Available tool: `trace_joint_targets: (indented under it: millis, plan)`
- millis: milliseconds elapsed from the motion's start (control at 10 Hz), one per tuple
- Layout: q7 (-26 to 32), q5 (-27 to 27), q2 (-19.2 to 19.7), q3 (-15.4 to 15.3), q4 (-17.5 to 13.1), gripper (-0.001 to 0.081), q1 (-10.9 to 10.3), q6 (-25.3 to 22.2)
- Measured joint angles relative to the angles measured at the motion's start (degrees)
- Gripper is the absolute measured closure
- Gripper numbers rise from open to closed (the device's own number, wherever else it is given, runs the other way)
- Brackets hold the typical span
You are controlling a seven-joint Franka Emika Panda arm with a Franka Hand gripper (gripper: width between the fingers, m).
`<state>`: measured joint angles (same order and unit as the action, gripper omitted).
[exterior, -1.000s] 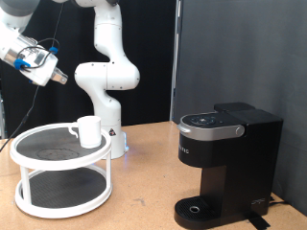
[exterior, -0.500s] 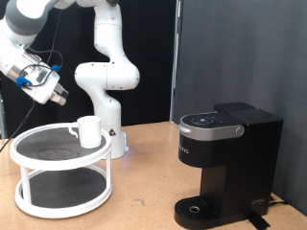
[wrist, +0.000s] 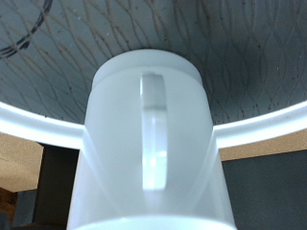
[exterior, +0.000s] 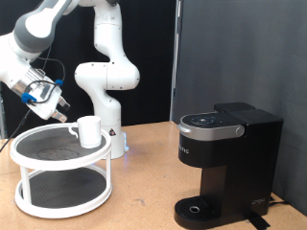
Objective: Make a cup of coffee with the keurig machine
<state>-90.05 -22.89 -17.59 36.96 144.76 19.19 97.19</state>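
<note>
My fingers are above and short of the cup's handle and would miss now, so my gripper must lower before closing on it.
A small white cup stands on the top tier of a white two-tier round stand at the exterior view's left. My gripper hangs just to the left of the cup and slightly above it, a short gap away, fingers pointing down towards it. The cup fills the wrist view, its handle facing the camera; no fingertips show there. The black keurig machine stands at the exterior view's right with its lid down and nothing on its round drip tray.
The white arm base rises behind the stand. A dark curtain backs the wooden table. A dark patterned mat lines the stand's top tier.
The gripper has come down and to the right, from high at the upper left to just beside the cup. The cup and the machine have not moved.
</note>
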Motion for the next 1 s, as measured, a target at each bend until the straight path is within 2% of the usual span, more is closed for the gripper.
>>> trace_joint_targets:
  millis: [400,1000]
  plan:
    - [0.0,-0.5,0.1,-0.3,2.2,0.0072,-0.3,2.9]
    - [0.0,-1.1,0.2,-0.8,3.9,0.0072,-1.2,4.8]
